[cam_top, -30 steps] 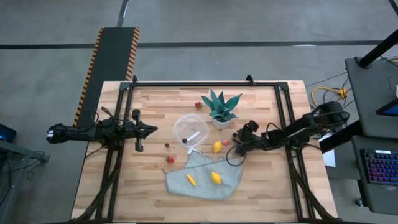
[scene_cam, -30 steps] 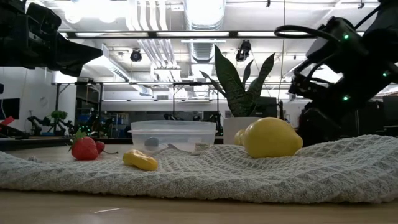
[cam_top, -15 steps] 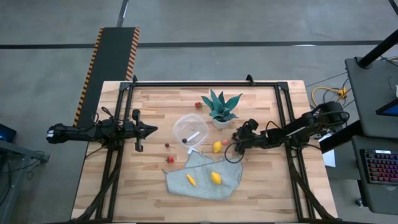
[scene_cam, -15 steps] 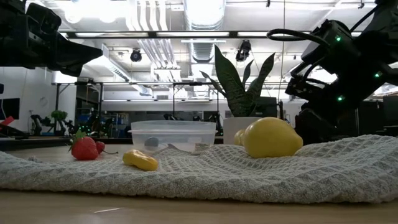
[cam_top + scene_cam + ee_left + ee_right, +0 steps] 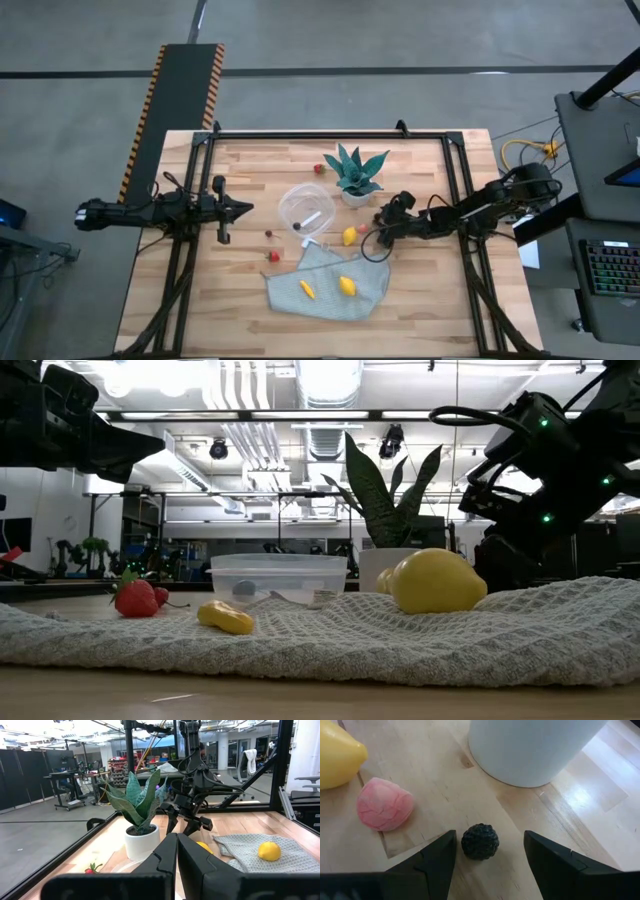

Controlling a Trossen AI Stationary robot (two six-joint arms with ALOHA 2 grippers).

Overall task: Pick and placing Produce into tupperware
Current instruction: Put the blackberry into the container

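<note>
I should grab the dark round berry by its bumpy round sides with my right gripper next. Then I can add it to the tupperware (image 5: 306, 207).
The clear round tupperware (image 5: 306, 207) stands on the table left of the potted plant (image 5: 355, 172); something small lies inside it. My right gripper (image 5: 489, 857) is open and low over the table beside the white pot (image 5: 535, 747). Its fingers stand on either side of a dark round berry (image 5: 480, 841) without touching it. A pink-red berry (image 5: 385, 810) and a yellow lemon (image 5: 340, 752) lie close by. One more lemon and a small, slim yellow piece rest on the grey cloth (image 5: 328, 290). My left gripper (image 5: 245, 208) is shut and waits at the table's left, above the surface.
Red pieces (image 5: 319, 168) lie near the cloth's left corner (image 5: 273, 256) and left of the plant. Small dark pieces (image 5: 268, 234) lie on the wood near the tupperware. A black frame (image 5: 330, 135) rims the table. The wood between my left gripper and the tupperware has a small dark piece on it.
My right gripper has moved a little toward the table's left and far side, closer to the plant pot, and has then kept still. Nothing else has moved.
</note>
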